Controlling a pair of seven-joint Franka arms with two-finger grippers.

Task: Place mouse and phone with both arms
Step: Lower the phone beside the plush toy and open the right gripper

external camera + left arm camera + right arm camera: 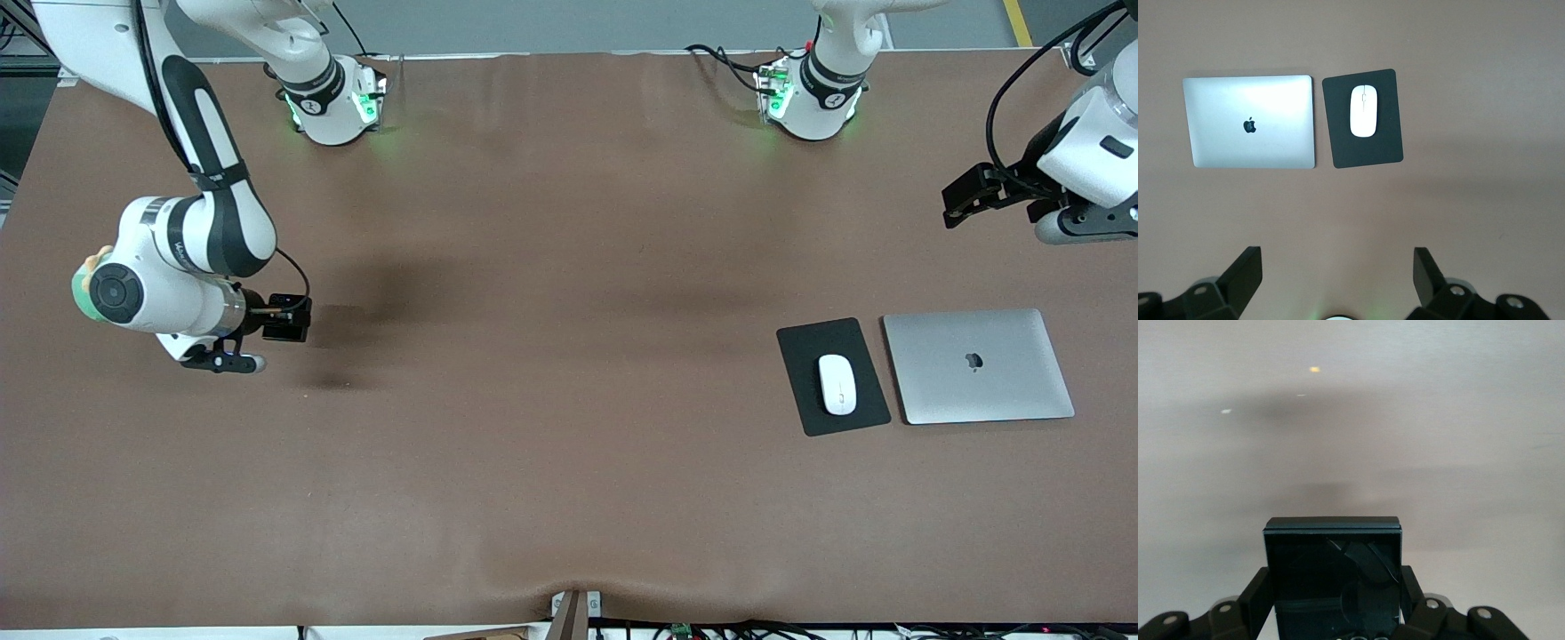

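Observation:
My right gripper should keep hold of the black phone, because it hangs above the table in the right wrist view and would fall if I opened now. I should first lower it about 8 cm and move it about 10 cm toward the plush toy, then open to let go.
The white mouse [837,384] lies on a dark grey pad [807,341] toward the left arm's end of the table; it also shows in the left wrist view [1364,111]. My right gripper [283,318] is shut on the black phone [298,329] and holds it above bare table toward the right arm's end. In the right wrist view the phone [1333,567] fills the space between the fingers [1253,597]. My left gripper [960,197] is open and empty, up in the air near the table's end; its fingers [1245,272] stand wide apart.
A closed silver laptop [976,365] lies beside the pad, toward the left arm's end; it also shows in the left wrist view [1248,121]. The brown table [551,400] is bare across its middle. Cables lie by the arm bases.

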